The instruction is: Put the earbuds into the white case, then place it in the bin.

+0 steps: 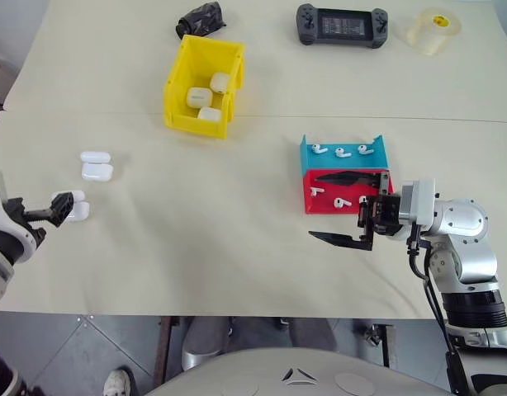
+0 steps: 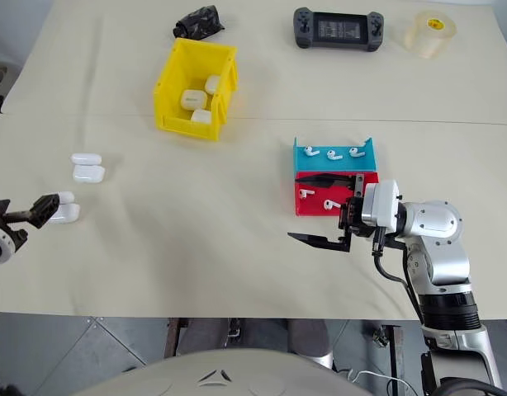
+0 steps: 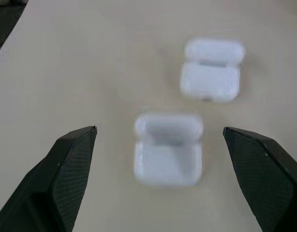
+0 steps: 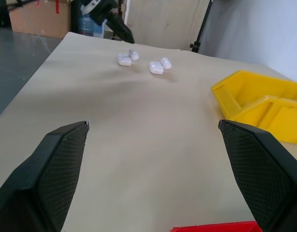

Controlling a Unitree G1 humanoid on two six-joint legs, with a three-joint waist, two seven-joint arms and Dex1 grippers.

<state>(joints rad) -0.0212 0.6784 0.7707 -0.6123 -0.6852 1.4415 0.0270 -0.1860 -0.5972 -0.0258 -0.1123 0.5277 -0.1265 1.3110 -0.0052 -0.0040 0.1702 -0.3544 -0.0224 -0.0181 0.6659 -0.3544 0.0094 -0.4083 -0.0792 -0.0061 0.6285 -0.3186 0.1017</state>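
My left gripper's fingers are still above the nearer white case [image 1: 77, 211] [image 3: 168, 162], and the table shows in between, so they would miss if they closed now. My left gripper should go down first and then close on the case.
Two white cases lie open on the table's left: one [image 1: 97, 166] farther back, one [image 1: 78, 208] nearer. My left gripper [image 1: 63, 207] is open, its fingers either side of the nearer case [image 3: 168, 151] without touching it. Three earbuds [image 1: 343, 152] lie in a teal tray [image 1: 308, 154], and three more earbuds [image 1: 343, 201] lie in a red tray [image 1: 313, 204]. My right gripper [image 1: 313, 206] hangs open and empty above the red tray, pointing left. The yellow bin [image 1: 179, 91] stands at the back with three closed cases inside.
A black game controller [image 1: 342, 25], a roll of clear tape [image 1: 434, 30] and a crumpled black object [image 1: 201, 18] lie along the far edge. Bare tabletop spans the middle between the cases and the trays.
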